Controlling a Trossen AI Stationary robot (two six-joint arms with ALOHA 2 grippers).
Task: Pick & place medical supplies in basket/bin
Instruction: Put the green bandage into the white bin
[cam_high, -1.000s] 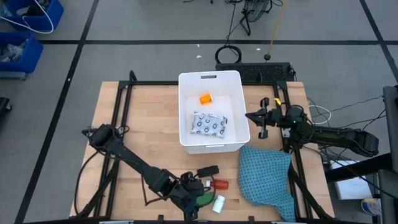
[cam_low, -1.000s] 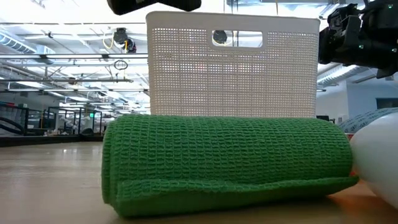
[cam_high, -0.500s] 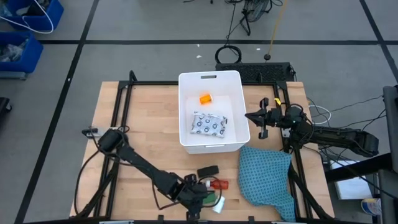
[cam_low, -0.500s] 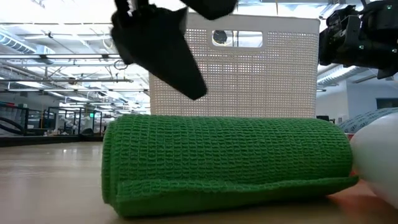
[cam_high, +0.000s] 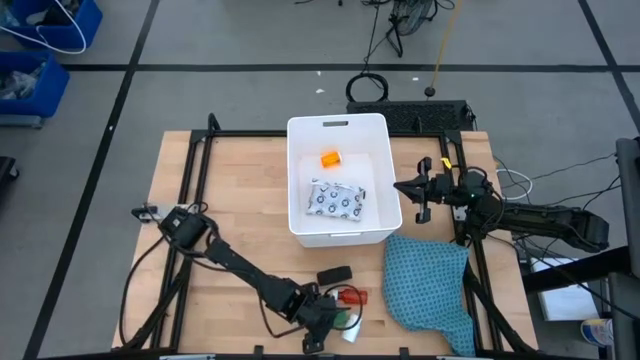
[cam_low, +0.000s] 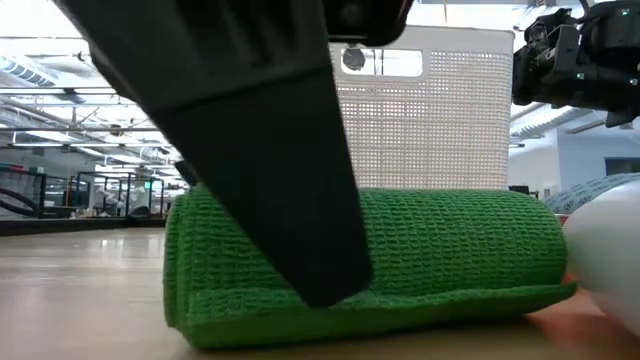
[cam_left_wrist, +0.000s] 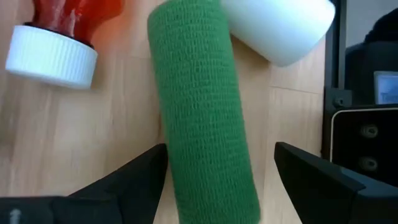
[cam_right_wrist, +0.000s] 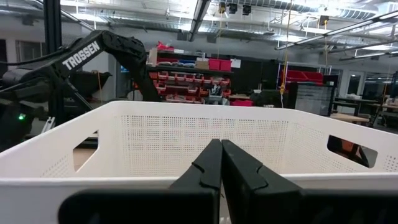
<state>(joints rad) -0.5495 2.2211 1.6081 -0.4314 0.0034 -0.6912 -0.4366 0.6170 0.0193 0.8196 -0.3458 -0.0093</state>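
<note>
I need to grab the green oblong roll (cam_left_wrist: 202, 118) with my left gripper next, by its long sides near one end (cam_left_wrist: 212, 171). Then it can go into the white tub.
A green oblong roll (cam_left_wrist: 202, 118) lies on its side near the table's near edge, also seen in the low view (cam_low: 450, 250). My left gripper (cam_left_wrist: 217, 152) is open and low over it from above (cam_high: 325, 318), one finger on each long side. Beside the roll lie a small red bottle (cam_left_wrist: 81, 12), a small white bottle (cam_left_wrist: 280, 25) and a black oblong piece (cam_high: 334, 274). The white tub (cam_high: 297, 180) holds an orange vial (cam_high: 330, 158) and a dotted packet (cam_high: 335, 198). My right gripper (cam_right_wrist: 221, 168) is shut and waits by the tub's right wall (cam_high: 400, 187). My left gripper stands astride the green roll, its fingers across the roll's length, pointing down. One finger (cam_left_wrist: 146, 171) is right against the roll's side and the other (cam_left_wrist: 298, 165) is apart from it. Whether the near one touches, I cannot tell.
A teal cloth (cam_high: 430, 285) lies on the table's right near part, close to the red bottle (cam_high: 352, 296) and white bottle (cam_high: 352, 328). The dark frame rails run along the table's edges. Bare wood lies left of the tub.
My left gripper has moved a little toward the table's right edge and come down over the green roll; in the low view its finger has dropped from above the tub's rim to the roll's front. The roll and the other things have stayed put.
</note>
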